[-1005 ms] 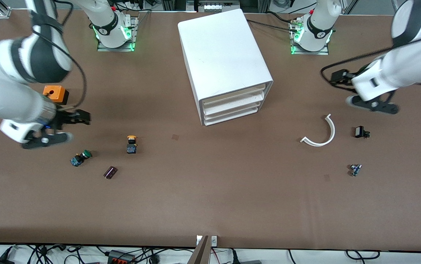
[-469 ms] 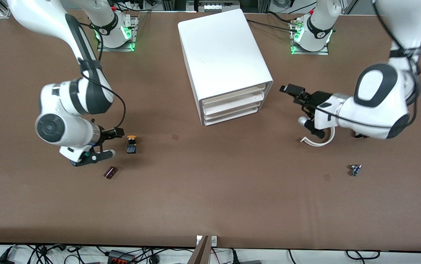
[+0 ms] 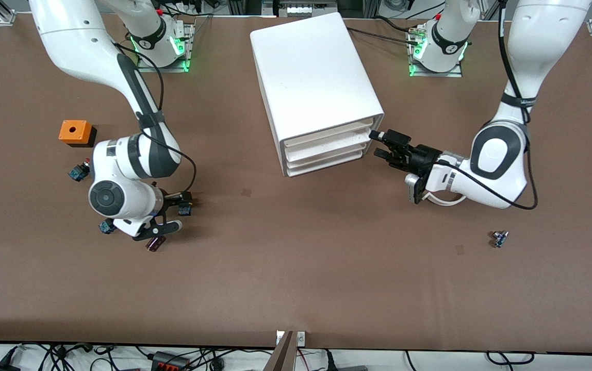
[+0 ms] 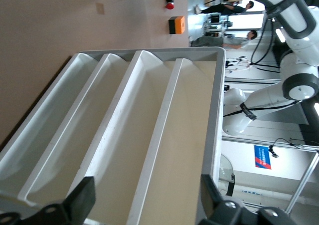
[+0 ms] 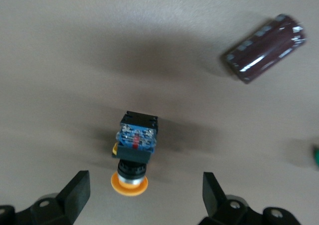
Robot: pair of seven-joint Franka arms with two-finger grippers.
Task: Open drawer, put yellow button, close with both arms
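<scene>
The job is to put the yellow button (image 5: pixel 135 137) in the drawer. My right gripper next needs to grab the button by its black collar below the cap (image 5: pixel 131 169).
The yellow button (image 3: pixel 185 208) lies on its side on the brown table, toward the right arm's end; in the right wrist view (image 5: pixel 134 145) its blue-black body and orange-yellow cap show. My right gripper (image 3: pixel 177 210) is open just over it, and its fingers (image 5: pixel 75 191) stand apart on either side of the cap, not touching. The white cabinet (image 3: pixel 316 67) stands mid-table with its top drawer (image 3: pixel 327 131) shut. My left gripper (image 3: pixel 377 144) is open at the drawer fronts. In the left wrist view its fingers (image 4: pixel 82 200) straddle the upper drawer fronts (image 4: pixel 189 135).
An orange box (image 3: pixel 76 132), a red-capped switch (image 3: pixel 79 171) and a half-hidden switch (image 3: pixel 106 225) lie by the right arm. A dark cylinder (image 3: pixel 155 243) lies nearer the front camera (image 5: pixel 264 48). A white curved strip (image 3: pixel 443 200) and a small blue part (image 3: pixel 499 238) lie by the left arm.
The right gripper has come down from beside the orange box to over the yellow button. The left gripper has swung in from the table's end to the cabinet's drawer fronts.
</scene>
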